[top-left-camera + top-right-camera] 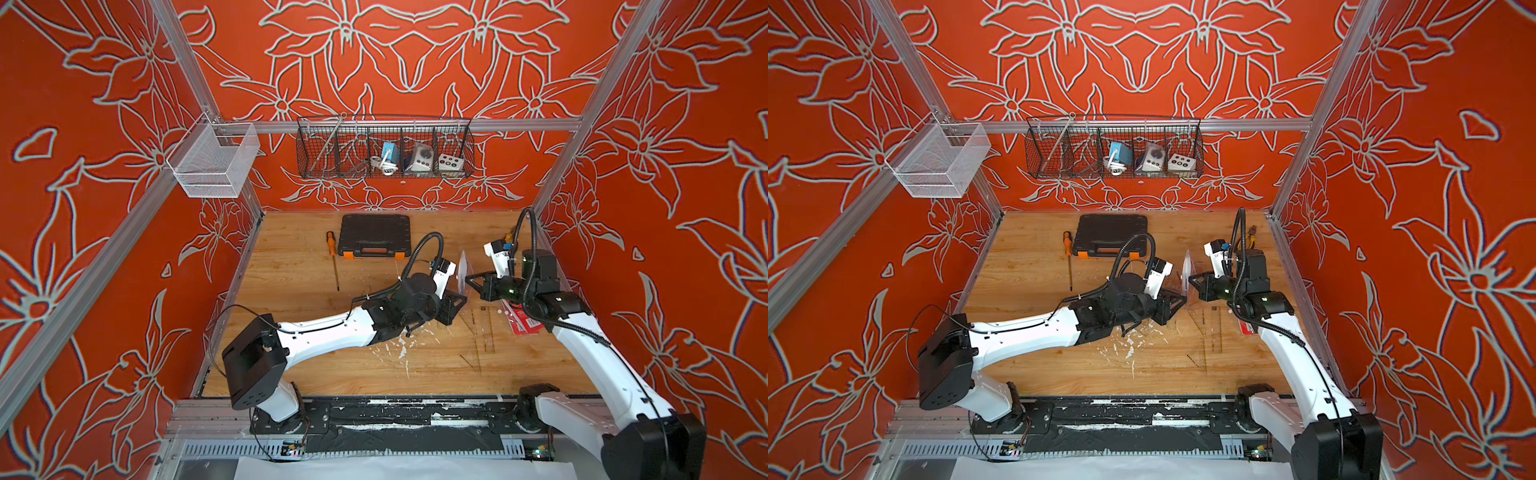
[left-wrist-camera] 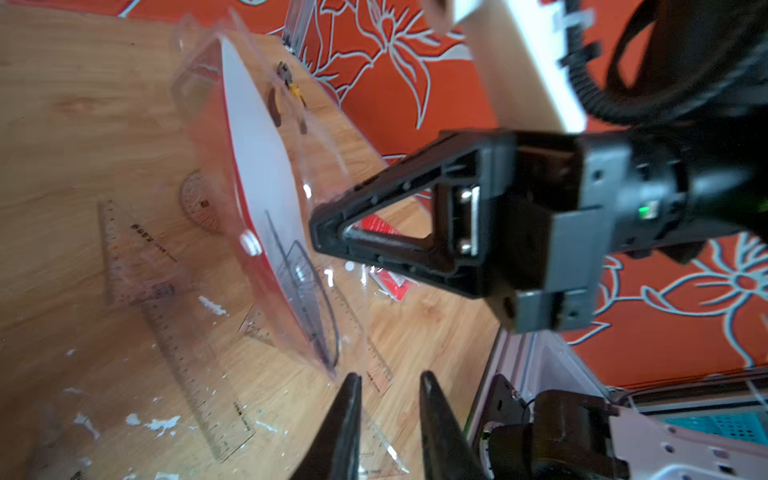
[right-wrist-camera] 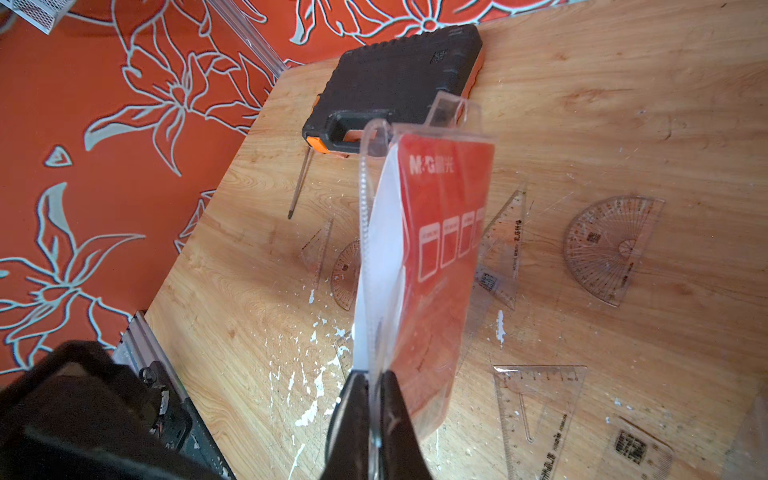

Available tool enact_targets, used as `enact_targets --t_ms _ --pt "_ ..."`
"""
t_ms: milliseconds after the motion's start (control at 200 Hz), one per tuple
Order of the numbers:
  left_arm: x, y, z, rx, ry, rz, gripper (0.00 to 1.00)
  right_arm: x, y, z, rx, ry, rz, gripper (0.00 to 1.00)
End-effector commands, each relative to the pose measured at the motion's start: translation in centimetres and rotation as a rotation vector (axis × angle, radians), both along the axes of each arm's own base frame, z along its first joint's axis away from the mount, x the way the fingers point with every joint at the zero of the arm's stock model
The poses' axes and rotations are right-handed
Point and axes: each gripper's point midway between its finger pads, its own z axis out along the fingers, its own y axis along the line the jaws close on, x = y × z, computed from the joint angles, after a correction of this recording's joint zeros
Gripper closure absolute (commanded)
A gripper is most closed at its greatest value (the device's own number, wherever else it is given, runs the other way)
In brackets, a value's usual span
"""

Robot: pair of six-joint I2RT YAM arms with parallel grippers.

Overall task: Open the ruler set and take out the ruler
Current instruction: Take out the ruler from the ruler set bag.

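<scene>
The left gripper grabs the edge inside the pouch at the pouch's opening next, to take the ruler [image 2: 187, 374] out.
The ruler set is a clear pouch [image 3: 432, 249] with a red and white card inside. It stands on edge above the table in both top views [image 1: 462, 270] [image 1: 1185, 270]. My right gripper [image 3: 376, 374] is shut on its lower edge. My left gripper [image 2: 388, 376] is open and empty, just off the pouch's [image 2: 266, 187] near corner, facing the right gripper [image 2: 316, 232]. A clear straight ruler [image 2: 187, 374] lies flat on the wood. Set squares [image 3: 536, 411] [image 2: 129, 257] and protractors [image 3: 611, 249] [image 2: 199, 203] lie loose around it.
A black tool case [image 1: 374, 235] with orange latches sits at the back, an orange screwdriver [image 1: 333, 259] left of it. Pliers [image 2: 291, 89] lie at the back right. A red packet [image 1: 521, 322] lies under the right arm. Wire baskets [image 1: 384, 147] [image 1: 212, 160] hang on the frame.
</scene>
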Motion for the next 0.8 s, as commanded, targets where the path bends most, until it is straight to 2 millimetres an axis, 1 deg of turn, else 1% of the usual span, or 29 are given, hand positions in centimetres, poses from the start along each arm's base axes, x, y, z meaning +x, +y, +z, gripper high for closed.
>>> enact_targets --t_ms 0,185,360,535,796 --pt "1.1 0.0 0.7 0.027 -0.041 0.055 0.74 0.1 0.0 1.0 0.007 -0.037 -0.006 1.00" --pt "1.6 -0.8 0.5 0.047 -0.058 0.075 0.72 -0.1 0.0 0.8 0.000 -0.036 -0.007 1.00" --pt "2.0 -1.7 -0.1 0.079 -0.063 0.084 0.72 -0.1 0.0 0.9 -0.002 -0.041 -0.008 1.00" --pt "2.8 -1.7 -1.1 0.135 -0.074 0.119 0.74 -0.3 -0.1 1.1 -0.002 -0.049 -0.007 1.00" --pt "3.5 -1.5 -0.7 0.158 -0.110 0.161 0.78 -0.5 -0.2 1.1 -0.011 -0.051 -0.009 1.00"
